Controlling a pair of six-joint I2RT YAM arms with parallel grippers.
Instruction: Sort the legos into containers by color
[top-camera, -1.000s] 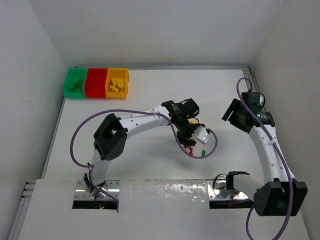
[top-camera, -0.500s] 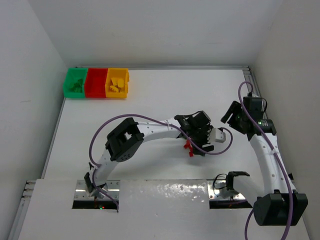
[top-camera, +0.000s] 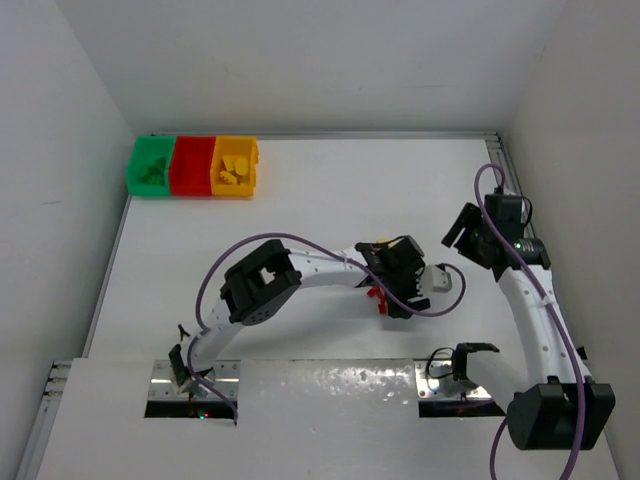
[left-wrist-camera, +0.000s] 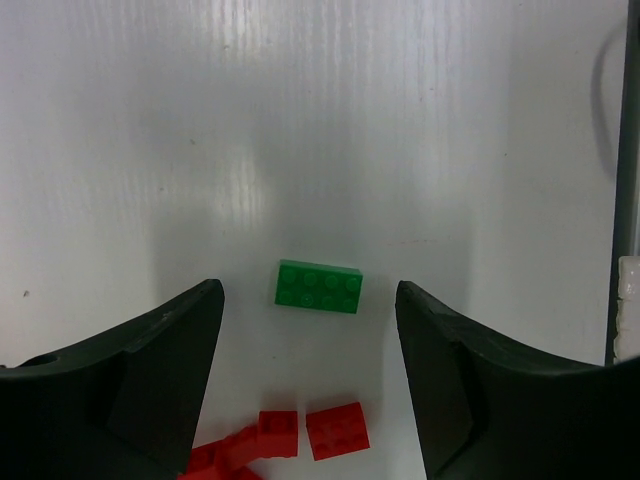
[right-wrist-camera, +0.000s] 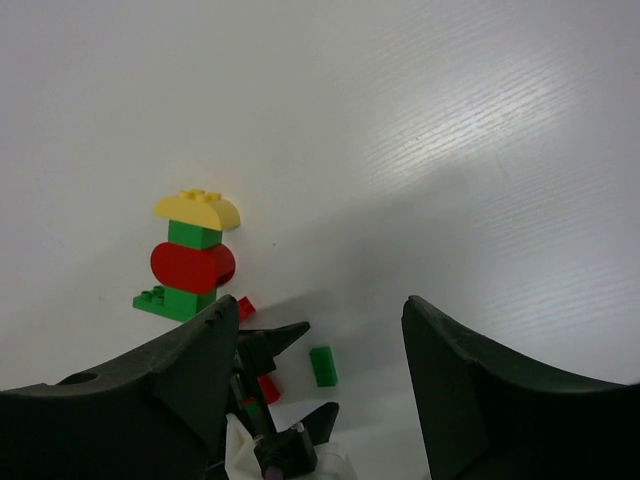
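The green lego (left-wrist-camera: 319, 287) lies between my fingers, and closing now would catch the lego by its short ends, so it is time for my left gripper to close.
My left gripper (left-wrist-camera: 308, 294) hangs open over the table, and a flat green lego (left-wrist-camera: 319, 287) lies loose between its fingertips. Several red legos (left-wrist-camera: 337, 430) lie just nearer the wrist. From the right wrist view, the same green lego (right-wrist-camera: 322, 365) sits between the left fingers (right-wrist-camera: 292, 335). A stack of yellow, green and red legos (right-wrist-camera: 190, 258) stands behind it. My right gripper (right-wrist-camera: 318, 305) is open and empty, held above the table to the right (top-camera: 463, 232). The containers, green (top-camera: 150, 166), red (top-camera: 192, 166) and yellow (top-camera: 235, 165), stand at the far left corner.
White walls close in the table on the left, back and right. The left arm (top-camera: 300, 270) arches across the middle with its purple cable (top-camera: 215, 275) looping above it. A metal rail (top-camera: 300, 385) runs along the near edge.
The left arm swung right and toward the near edge, from over the stack to the loose legos, and its jaws widened. The right arm barely shifted.
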